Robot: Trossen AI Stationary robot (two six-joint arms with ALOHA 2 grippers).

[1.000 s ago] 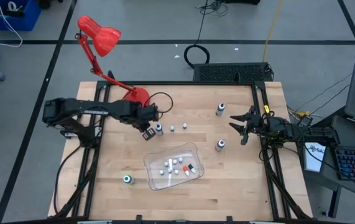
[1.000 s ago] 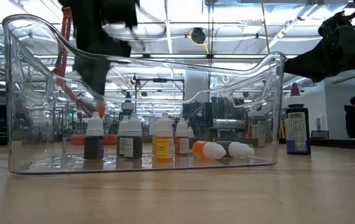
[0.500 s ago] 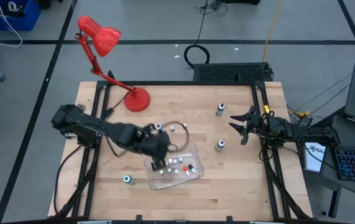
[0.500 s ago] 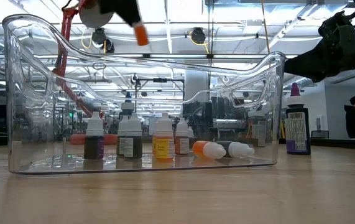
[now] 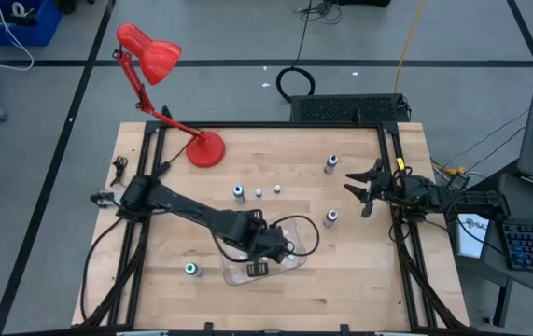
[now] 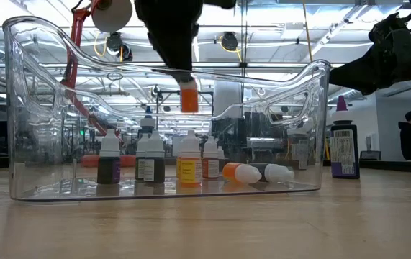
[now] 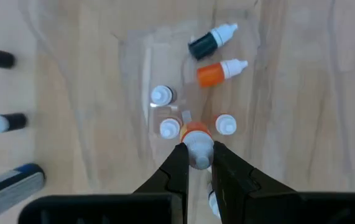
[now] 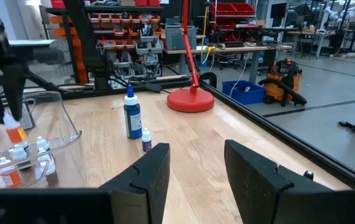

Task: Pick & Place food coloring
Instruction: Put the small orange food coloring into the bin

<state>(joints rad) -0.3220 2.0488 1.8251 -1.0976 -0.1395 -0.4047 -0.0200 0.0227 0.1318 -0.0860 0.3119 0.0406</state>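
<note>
I should keep holding the orange bottle [image 7: 196, 130] with my left gripper for now and lower it about 7 cm before letting go. It is hanging above the small bottles standing in the tray [image 7: 162, 95] in the left wrist view.
The food coloring is a set of tiny dropper bottles. Several stand or lie in the clear tray [image 5: 289, 227] [image 6: 309, 108]. Others stand on the table: a blue one [image 5: 238, 193], two small ones beside it [image 5: 259, 192], a teal one [image 5: 191, 269], and two near the right arm [image 5: 329, 217]. My left gripper [image 5: 255, 268] [image 7: 197, 154] hangs over the tray, shut on an orange bottle [image 6: 188, 98] [image 7: 196, 130]. My right gripper [image 5: 361, 192] [image 8: 196, 165] waits open above the table's right side. My left gripper pinches the orange bottle's white cap end [image 7: 199, 147] between its two fingers [image 7: 178, 163], coming from above and pointing down. The bottle hangs upright below the fingers [image 6: 169, 43], lifted clear, inside the tray's walls and just above the bottles standing in it.
A red desk lamp [image 5: 205, 147] stands at the table's far left. A taller purple-labelled bottle [image 6: 343, 147] stands right of the tray in the low view. Bare wood lies along the near edge [image 5: 359, 289] and between tray and right arm.
My left gripper has swung from beside the blue bottle near the lamp base toward the near edge and to the right, over the tray, then come down into it. The orange bottle travelled with it, held throughout. The right arm stayed still.
</note>
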